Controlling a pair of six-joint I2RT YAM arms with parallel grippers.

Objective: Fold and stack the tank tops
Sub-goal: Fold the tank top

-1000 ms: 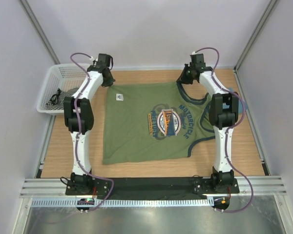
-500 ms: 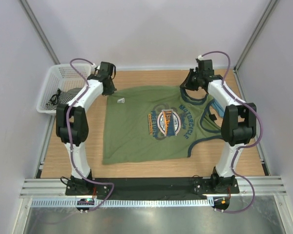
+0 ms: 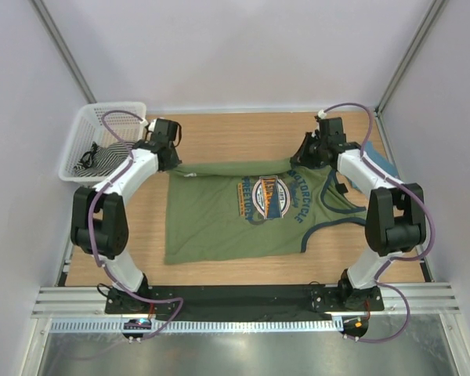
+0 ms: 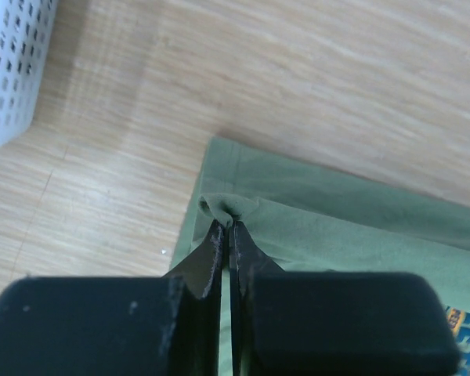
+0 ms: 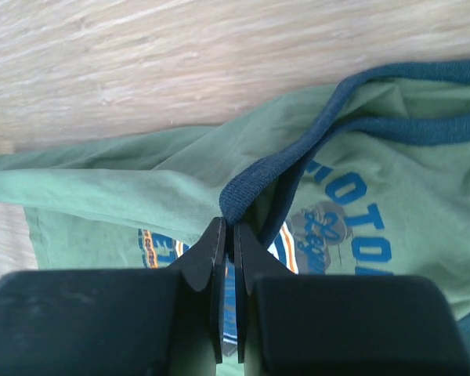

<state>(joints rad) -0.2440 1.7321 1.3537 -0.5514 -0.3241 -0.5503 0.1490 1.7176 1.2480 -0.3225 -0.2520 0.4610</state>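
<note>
My right gripper holds the navy-trimmed underarm corner beyond the uncovered chest graphic [image 3: 271,197], so it should bring the corner nearer before it lets go.
The olive-green tank top [image 3: 219,219] lies flat on the wooden table, chest graphic [image 3: 268,196] up, neck to the right. My left gripper [image 3: 172,160] is shut on its far left hem corner [image 4: 223,205]. My right gripper [image 3: 304,157] is shut on the navy-trimmed underarm corner at the far right. Both hold the far edge just above the table, and it sags between them over the rest of the top. A strip of the teal-blue tank top [image 3: 382,163] shows at the table's right edge, mostly hidden behind my right arm.
A white perforated basket [image 3: 84,129] stands at the far left with a dark striped cloth [image 3: 94,157] inside; its corner shows in the left wrist view [image 4: 8,70]. Bare wood lies beyond the top's far edge. Grey walls enclose the table.
Both grippers have drawn the top's far edge toward the near side, and it now lies over the shirt body. Only a sliver of the white label near the left corner is in sight.
</note>
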